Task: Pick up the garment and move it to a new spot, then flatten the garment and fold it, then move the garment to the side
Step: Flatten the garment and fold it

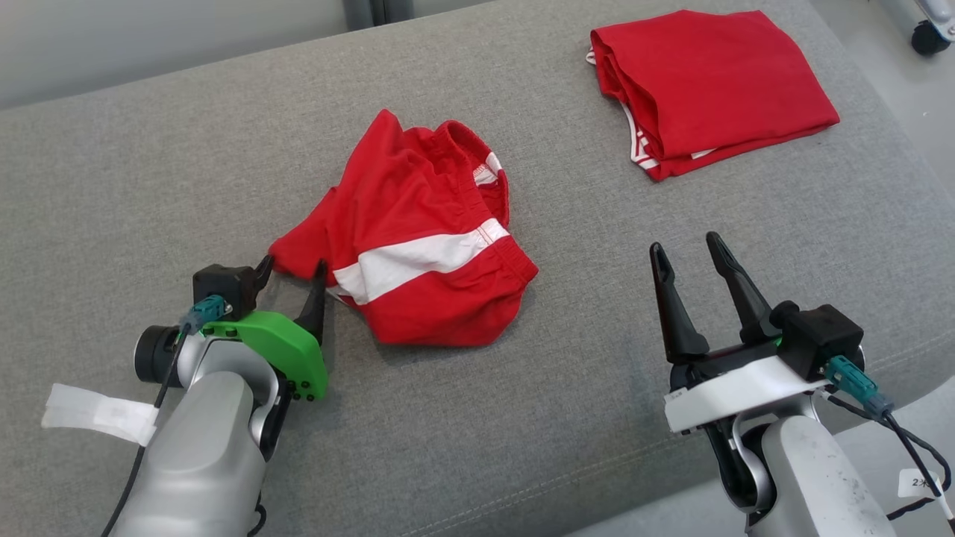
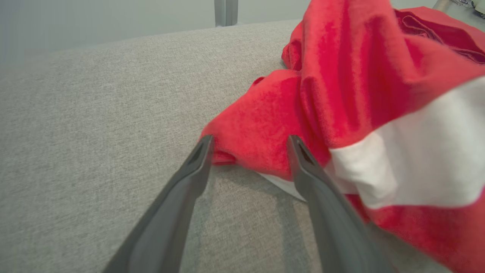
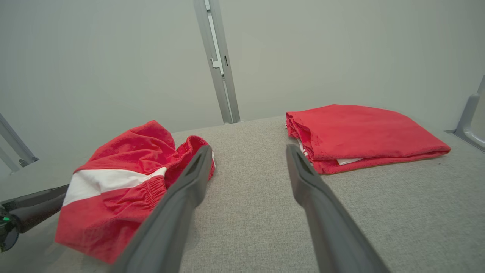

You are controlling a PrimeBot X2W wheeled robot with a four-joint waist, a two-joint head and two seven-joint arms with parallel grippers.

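Observation:
The garment needs to be grabbed next by its red corner (image 1: 297, 253) (image 2: 250, 145) with my left gripper. That corner sticks out as a loose fold while the rest of the garment lies bunched up.
A crumpled red garment (image 1: 418, 231) with a white stripe lies on the grey sofa cushion (image 1: 149, 164), left of centre. My left gripper (image 1: 292, 270) is open at the garment's near-left corner, and that red corner (image 2: 250, 144) sits between its two fingertips on the cushion. My right gripper (image 1: 690, 250) hovers open above bare cushion to the right of the garment, with nothing between its fingers. In the right wrist view the garment (image 3: 121, 182) lies left of that gripper (image 3: 248, 149).
A second red garment (image 1: 709, 82), neatly folded, rests at the cushion's far right (image 3: 363, 136). The cushion's front edge runs along the lower right, with floor beyond. A wall and a grey metal post (image 3: 218, 60) stand behind the sofa.

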